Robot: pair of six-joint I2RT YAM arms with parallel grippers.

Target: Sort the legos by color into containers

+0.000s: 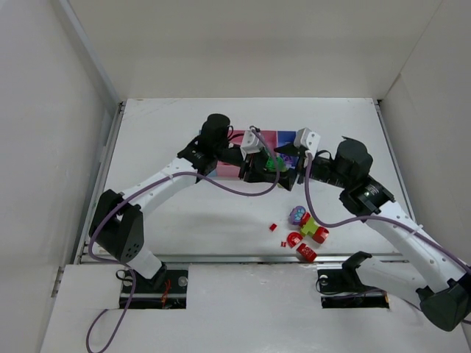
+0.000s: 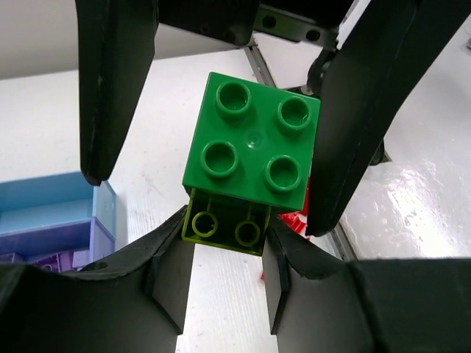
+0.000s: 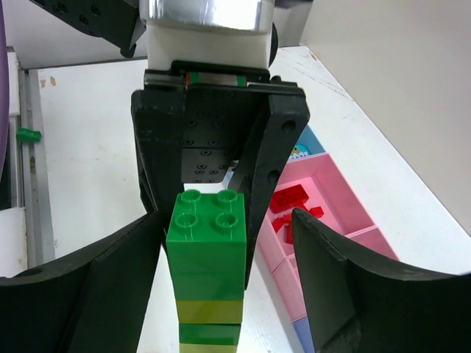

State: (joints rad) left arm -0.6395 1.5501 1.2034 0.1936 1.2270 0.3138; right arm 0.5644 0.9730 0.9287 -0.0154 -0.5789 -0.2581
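My right gripper closes on the green brick, since it lies between my fingers, toward the left in the wrist view. Closing now would catch it.
A stack of green and yellow-green legos (image 1: 277,165) hangs in the air between my two grippers, in front of the row of containers (image 1: 268,137). My left gripper (image 1: 259,168) is shut on it: in the left wrist view its fingertips (image 2: 175,229) pinch the yellow-green brick (image 2: 224,226) under the green brick (image 2: 254,140). My right gripper (image 1: 293,168) is open. In the right wrist view its fingers (image 3: 324,257) stand wide either side of the stack (image 3: 206,250). Red legos lie in a pink bin (image 3: 324,213).
Loose legos lie near the front edge: a purple, yellow-green and red cluster (image 1: 305,226), a red brick (image 1: 306,253) and a tiny red piece (image 1: 272,227). A small green brick (image 3: 28,134) lies far off. Light blue and purple bins (image 2: 51,220) show at the left.
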